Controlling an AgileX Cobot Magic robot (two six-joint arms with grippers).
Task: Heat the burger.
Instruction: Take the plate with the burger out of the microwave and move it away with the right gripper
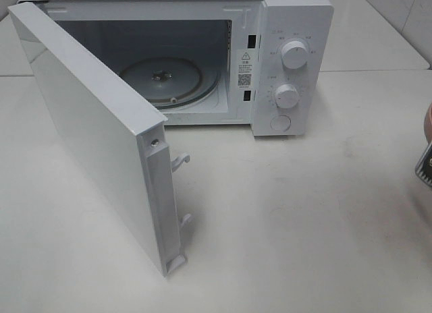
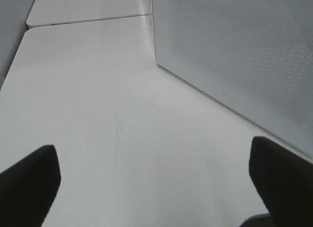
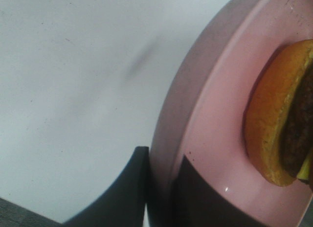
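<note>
The pink plate stays held in my right gripper for now, since in the high view the pink plate's edge (image 1: 428, 124) hangs above the white table. I should lower the plate about 13 cm first, then open the gripper to let go.
The burger (image 3: 279, 124), with a golden-brown bun and a dark patty, lies on a pink plate (image 3: 215, 114) in the right wrist view. My right gripper (image 3: 161, 183) is shut on the plate's rim, one finger under it and one on top. In the exterior high view only a pink sliver of the plate (image 1: 429, 121) shows at the far right edge. My left gripper (image 2: 154, 153) is open with nothing between its fingers, well above the white table beside the microwave door (image 2: 234, 56).
The white microwave (image 1: 290, 30) stands at the back with its door (image 1: 88, 124) swung wide open toward the front left. Its glass turntable (image 1: 165, 77) is bare. Two knobs (image 1: 294, 54) sit on the right panel. White tabletop (image 1: 304, 212) stretches in front.
</note>
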